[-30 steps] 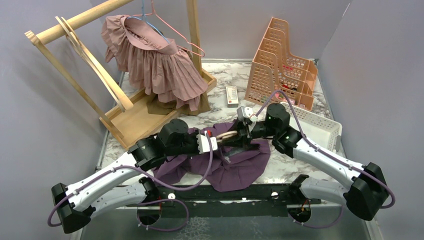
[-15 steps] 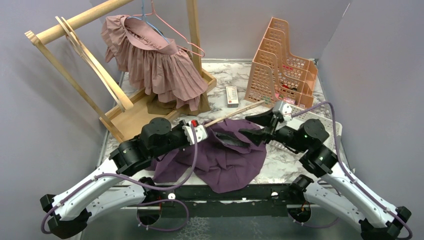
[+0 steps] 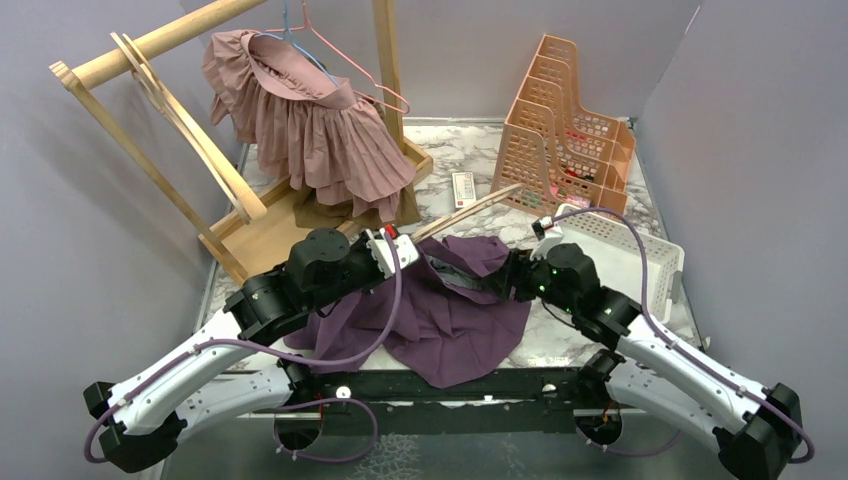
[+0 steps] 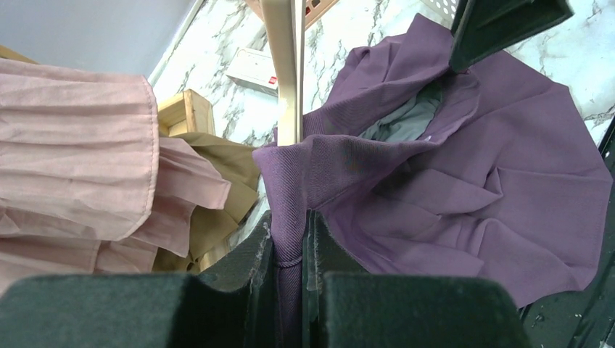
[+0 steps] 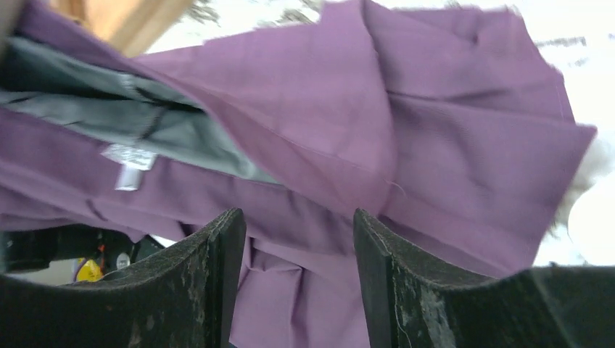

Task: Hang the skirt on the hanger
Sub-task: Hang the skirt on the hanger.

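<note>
My right gripper grabs the skirt's waistband at the end opposite my left gripper next. Then I draw the waistband over the hanger.
The purple skirt (image 3: 450, 320) lies crumpled on the marble table between the two arms, its grey lining (image 5: 109, 116) showing at the waist. My left gripper (image 3: 408, 252) is shut on a fold of the skirt's waistband (image 4: 290, 217). A pale wooden hanger arm (image 3: 470, 210) sticks out of that fold toward the back right; in the left wrist view the hanger (image 4: 283, 72) rises straight above the jaws. My right gripper (image 3: 497, 283) hangs open just over the skirt (image 5: 435, 145), its fingers (image 5: 221, 275) wide apart with only cloth below them.
A wooden rack (image 3: 150, 45) at the back left carries a pink pleated skirt (image 3: 310, 130) on wire hangers, with brown cloth on its base. Peach file organizers (image 3: 565, 120) stand at the back right, a white basket (image 3: 640, 250) beside my right arm, a small box (image 3: 463, 191) left of the organizers.
The right gripper opened, let go at the hanger, swung away right, then dropped back toward the skirt. The left gripper moved back and left with the waistband, and the hanger arm now points back right.
</note>
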Motion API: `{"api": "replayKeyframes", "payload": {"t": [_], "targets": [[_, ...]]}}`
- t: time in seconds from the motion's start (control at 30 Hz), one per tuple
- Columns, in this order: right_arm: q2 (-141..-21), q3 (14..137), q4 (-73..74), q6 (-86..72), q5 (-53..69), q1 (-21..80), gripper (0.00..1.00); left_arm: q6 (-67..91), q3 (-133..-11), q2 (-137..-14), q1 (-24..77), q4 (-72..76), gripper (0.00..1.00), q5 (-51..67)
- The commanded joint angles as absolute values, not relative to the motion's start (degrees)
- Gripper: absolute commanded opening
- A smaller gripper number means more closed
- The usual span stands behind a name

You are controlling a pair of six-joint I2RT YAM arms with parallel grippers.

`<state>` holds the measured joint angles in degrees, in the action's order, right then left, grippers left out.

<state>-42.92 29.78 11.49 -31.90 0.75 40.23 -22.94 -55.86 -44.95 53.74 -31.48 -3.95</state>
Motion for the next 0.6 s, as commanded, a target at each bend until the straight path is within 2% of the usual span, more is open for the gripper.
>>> {"api": "replayKeyframes", "payload": {"t": [0.0, 0.17, 0.27, 0.33, 0.4, 0.47, 0.57], "targets": [[-46.0, 28.9, 14.3, -37.9, -4.3, 40.5, 0.61, -21.6, -58.4, -43.8, 53.6, -28.7, 0.0, -6.2], [-52.9, 29.4, 15.1, -37.0, -4.4, 40.5, 0.61, -21.2, -58.6, -43.1, 53.6, -29.0, 0.0, -6.4], [-56.1, 30.2, 13.6, -37.0, -5.8, 40.5, 0.58, -21.2, -58.6, -42.7, 53.6, -29.3, 0.0, -6.2], [-57.8, 30.8, 11.8, -37.3, -8.8, 40.5, 0.48, -21.6, -58.6, -42.2, 53.6, -29.8, 0.0, -5.9], [-59.1, 33.2, 11.6, -36.9, -12.0, 40.5, 0.29, -22.6, -58.7, -41.5, 53.6, -30.6, 0.0, -5.3], [-60.1, 37.5, 14.6, -36.8, -15.6, 40.5, 0.15, -24.3, -58.5, -39.9, 53.6, -31.4, 0.0, -3.5], [-62.1, 45.2, 18.0, -35.5, -18.0, 39.6, 0.03, -26.1, -57.3, -35.6, 53.6, -31.8, 0.0, -0.7]]}}
